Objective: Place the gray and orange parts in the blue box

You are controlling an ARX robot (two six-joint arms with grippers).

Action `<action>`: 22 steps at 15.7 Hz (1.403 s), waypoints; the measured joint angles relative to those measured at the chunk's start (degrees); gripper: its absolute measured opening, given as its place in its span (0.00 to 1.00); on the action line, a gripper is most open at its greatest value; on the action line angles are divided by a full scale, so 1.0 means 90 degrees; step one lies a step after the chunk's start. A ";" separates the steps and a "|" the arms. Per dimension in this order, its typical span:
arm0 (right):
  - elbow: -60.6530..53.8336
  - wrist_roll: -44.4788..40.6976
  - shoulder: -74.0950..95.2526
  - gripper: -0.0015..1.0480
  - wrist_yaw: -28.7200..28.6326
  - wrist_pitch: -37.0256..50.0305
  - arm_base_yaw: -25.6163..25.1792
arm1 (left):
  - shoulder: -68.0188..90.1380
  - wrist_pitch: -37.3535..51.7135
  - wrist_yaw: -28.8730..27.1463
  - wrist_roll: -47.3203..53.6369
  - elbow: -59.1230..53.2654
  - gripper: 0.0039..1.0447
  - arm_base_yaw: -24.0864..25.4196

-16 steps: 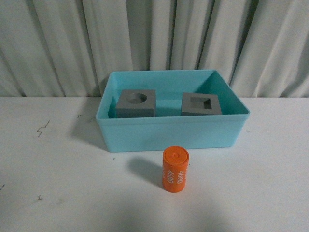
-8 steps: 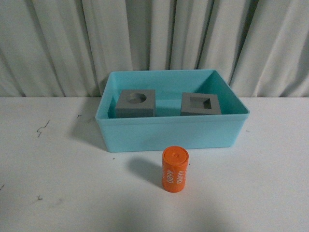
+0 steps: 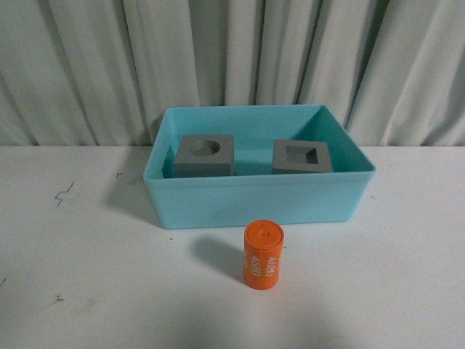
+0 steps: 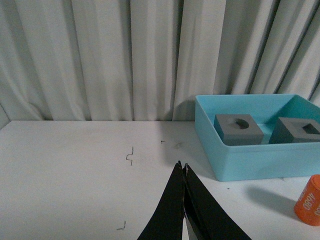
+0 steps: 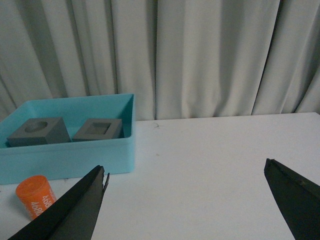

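The orange cylinder should go between the gray cubes in the blue box, so my right gripper should grab it by its digit-marked body (image 3: 262, 263) next.
The light-blue box (image 3: 254, 200) stands on the white table. Inside it sit two gray cubes: one with a round recess (image 3: 206, 155) on the left, one with a square recess (image 3: 302, 157) on the right. The orange cylinder (image 3: 262, 255) with white digits stands upright on the table just in front of the box. Neither arm shows in the front view. My left gripper (image 4: 182, 166) is shut and empty, over the table left of the box (image 4: 260, 160). My right gripper (image 5: 186, 167) is wide open and empty, with the orange cylinder (image 5: 36, 196) off beyond one finger.
A pale pleated curtain (image 3: 232, 58) hangs behind the table. Small dark marks (image 3: 65, 193) dot the table's left side. Open white tabletop (image 5: 225, 150) stretches to the right of the box.
Nothing on the table has moved.
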 joint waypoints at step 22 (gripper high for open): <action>0.5761 -0.2127 1.1888 0.94 -0.1234 0.1321 0.2929 | 0.0000 -0.0002 0.0002 0.0010 0.0000 0.94 0.0000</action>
